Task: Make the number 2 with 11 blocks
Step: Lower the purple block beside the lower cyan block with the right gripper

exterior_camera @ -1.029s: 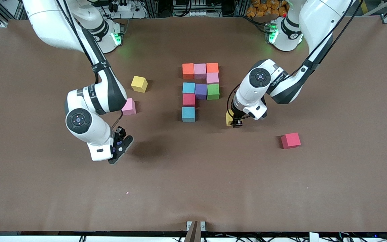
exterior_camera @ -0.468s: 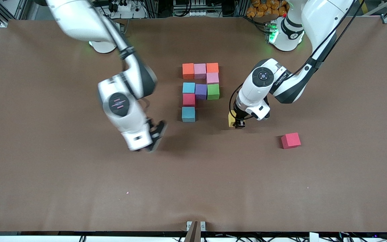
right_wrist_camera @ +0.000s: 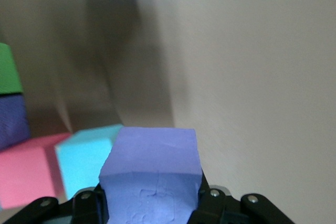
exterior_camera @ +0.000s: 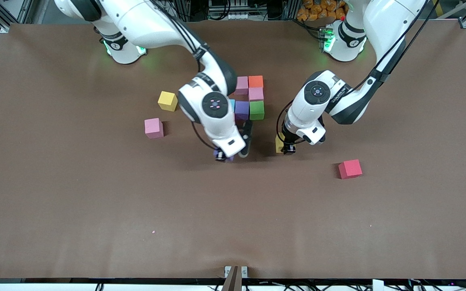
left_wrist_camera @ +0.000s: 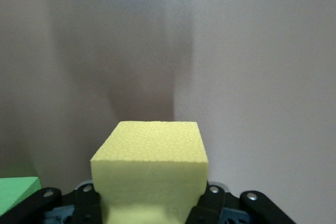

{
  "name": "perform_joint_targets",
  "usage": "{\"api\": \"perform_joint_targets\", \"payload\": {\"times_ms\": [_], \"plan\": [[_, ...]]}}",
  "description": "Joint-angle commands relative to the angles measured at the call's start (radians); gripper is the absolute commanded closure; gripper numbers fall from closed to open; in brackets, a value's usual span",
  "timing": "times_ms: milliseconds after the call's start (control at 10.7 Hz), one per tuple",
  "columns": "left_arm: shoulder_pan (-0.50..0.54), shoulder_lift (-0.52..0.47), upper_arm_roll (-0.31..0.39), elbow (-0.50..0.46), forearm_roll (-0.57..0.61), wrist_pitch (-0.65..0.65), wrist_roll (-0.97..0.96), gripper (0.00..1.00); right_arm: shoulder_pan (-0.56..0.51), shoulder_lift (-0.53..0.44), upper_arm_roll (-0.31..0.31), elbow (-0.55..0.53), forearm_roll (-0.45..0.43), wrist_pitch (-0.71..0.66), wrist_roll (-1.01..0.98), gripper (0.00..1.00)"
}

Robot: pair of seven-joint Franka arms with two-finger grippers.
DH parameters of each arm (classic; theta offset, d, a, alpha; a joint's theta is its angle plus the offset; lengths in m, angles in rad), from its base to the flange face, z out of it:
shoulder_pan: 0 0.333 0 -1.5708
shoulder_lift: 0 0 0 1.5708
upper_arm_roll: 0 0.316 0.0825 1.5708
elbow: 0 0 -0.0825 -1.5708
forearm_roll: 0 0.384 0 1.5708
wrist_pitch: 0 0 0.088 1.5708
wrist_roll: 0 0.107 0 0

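Observation:
The purple block (right_wrist_camera: pixel 149 182) is still short of the tabletop spot beside the light blue block (right_wrist_camera: pixel 84 156). My right gripper should move the purple block about 8 cm across to that spot and about 8 cm down before releasing it.
The partly built number 2 (exterior_camera: pixel 249 97) shows pink (exterior_camera: pixel 241 85), orange (exterior_camera: pixel 256 81), pink, purple (exterior_camera: pixel 242 110) and green (exterior_camera: pixel 257 110) blocks; the right arm hides the rest. My right gripper (exterior_camera: pixel 227 156) is shut on a purple block (right_wrist_camera: pixel 152 171), low over the table next to the figure's light blue block (right_wrist_camera: pixel 84 156) and red block (right_wrist_camera: pixel 26 174). My left gripper (exterior_camera: pixel 287 148) is shut on a yellow block (left_wrist_camera: pixel 152 166), also seen in the front view (exterior_camera: pixel 277 143), low over bare table beside the figure, toward the left arm's end.
Loose blocks lie on the brown table (exterior_camera: pixel 233 210): a yellow one (exterior_camera: pixel 167 100) and a pink one (exterior_camera: pixel 153 127) toward the right arm's end, a red one (exterior_camera: pixel 350 168) toward the left arm's end. The green block's corner shows in the left wrist view (left_wrist_camera: pixel 18 192).
My right arm has swung from the right arm's end of the table across to the figure, carrying the purple block. My left gripper has barely moved.

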Motion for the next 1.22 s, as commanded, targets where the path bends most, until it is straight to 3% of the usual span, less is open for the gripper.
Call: {"api": "perform_joint_targets", "payload": {"times_ms": [0,1123], "plan": [[0.013,-0.036,-0.01,-0.021,-0.007,-0.02,0.02,0.49,0.033,0.083,0.012,0.157,0.015,-0.108,-0.006,0.71],[0.013,-0.04,-0.01,-0.023,-0.007,-0.035,0.02,0.49,0.105,0.183,0.012,0.199,0.014,-0.113,-0.009,0.72]]}}
